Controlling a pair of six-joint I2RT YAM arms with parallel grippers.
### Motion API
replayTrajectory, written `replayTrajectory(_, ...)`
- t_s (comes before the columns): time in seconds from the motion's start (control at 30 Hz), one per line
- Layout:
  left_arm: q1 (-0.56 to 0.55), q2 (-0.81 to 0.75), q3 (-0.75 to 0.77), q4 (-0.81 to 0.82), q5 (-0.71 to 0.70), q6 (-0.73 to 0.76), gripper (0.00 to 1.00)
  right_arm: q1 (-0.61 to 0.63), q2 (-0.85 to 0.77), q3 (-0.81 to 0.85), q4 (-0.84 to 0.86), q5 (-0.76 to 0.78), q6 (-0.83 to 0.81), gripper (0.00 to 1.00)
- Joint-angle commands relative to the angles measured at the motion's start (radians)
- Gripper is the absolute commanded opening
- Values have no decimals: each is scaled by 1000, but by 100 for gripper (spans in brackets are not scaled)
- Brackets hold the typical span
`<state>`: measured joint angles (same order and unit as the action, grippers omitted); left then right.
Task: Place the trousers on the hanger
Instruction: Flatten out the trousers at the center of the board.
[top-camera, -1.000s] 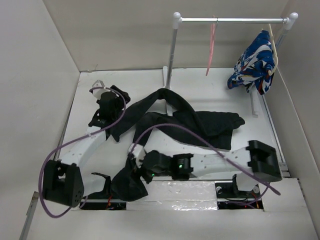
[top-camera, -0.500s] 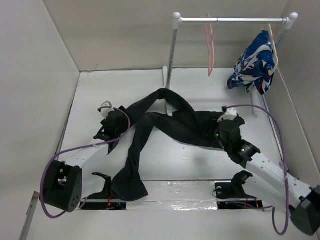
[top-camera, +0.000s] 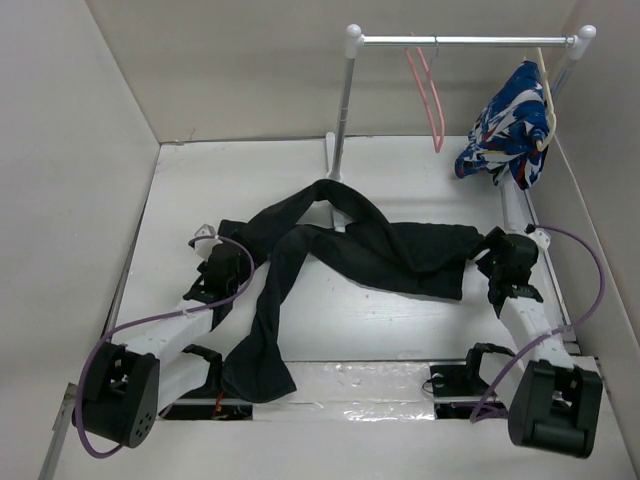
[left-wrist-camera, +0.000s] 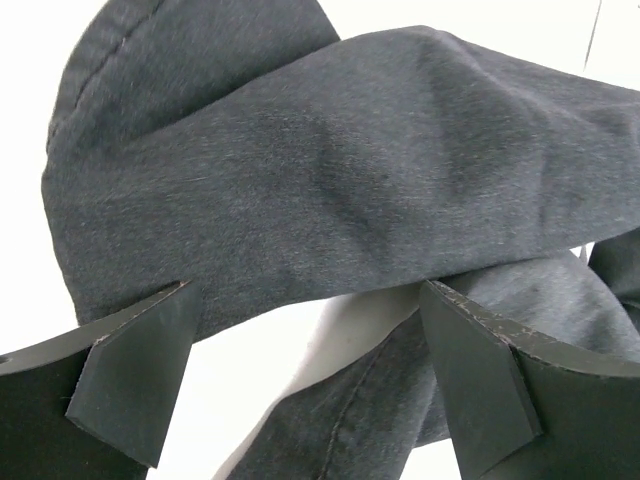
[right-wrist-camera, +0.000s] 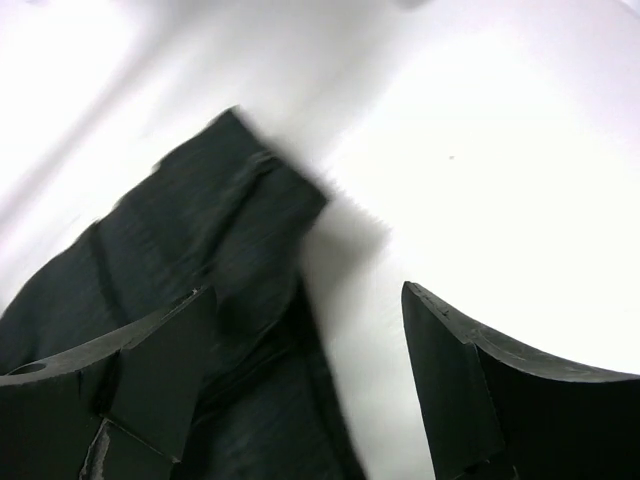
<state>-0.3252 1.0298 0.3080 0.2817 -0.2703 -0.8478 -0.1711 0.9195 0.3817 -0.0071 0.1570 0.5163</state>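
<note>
The right gripper takes hold of the trousers' waist edge at its far corner (top-camera: 475, 236) next, to pull the leg straight for the hanger (top-camera: 430, 95).
The black trousers (top-camera: 380, 250) lie spread on the white table, legs running left and down to the near edge. The pink hanger (top-camera: 430, 95) hangs from the rail at the back. My left gripper (top-camera: 228, 262) is open at the end of one leg; its view shows dark cloth (left-wrist-camera: 300, 180) just beyond the open fingers (left-wrist-camera: 130, 390). My right gripper (top-camera: 497, 262) is open beside the waist end; its view shows the black waist edge (right-wrist-camera: 220, 260) under the left finger (right-wrist-camera: 150, 385) and black cloth and some bare table between the jaws.
A metal clothes rail (top-camera: 460, 41) on white posts stands at the back. A blue, white and red patterned garment (top-camera: 510, 125) hangs at its right end. White walls (top-camera: 60, 150) enclose the table on the left, back and right.
My right arm has swung from the left-centre of the table across to the right, ending beside the waist. My left gripper has pulled back toward the near side. The hanger swings on the rail.
</note>
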Motion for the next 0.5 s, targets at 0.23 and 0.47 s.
replayTrajectory(0.23, 51, -2, -55, 60, 5, -102, 89, -145, 245, 48, 294, -307, 33, 52)
replayTrajectory(0.47, 51, 53, -30, 143, -41, -105, 51, -157, 147, 2, 299, -398, 41, 0)
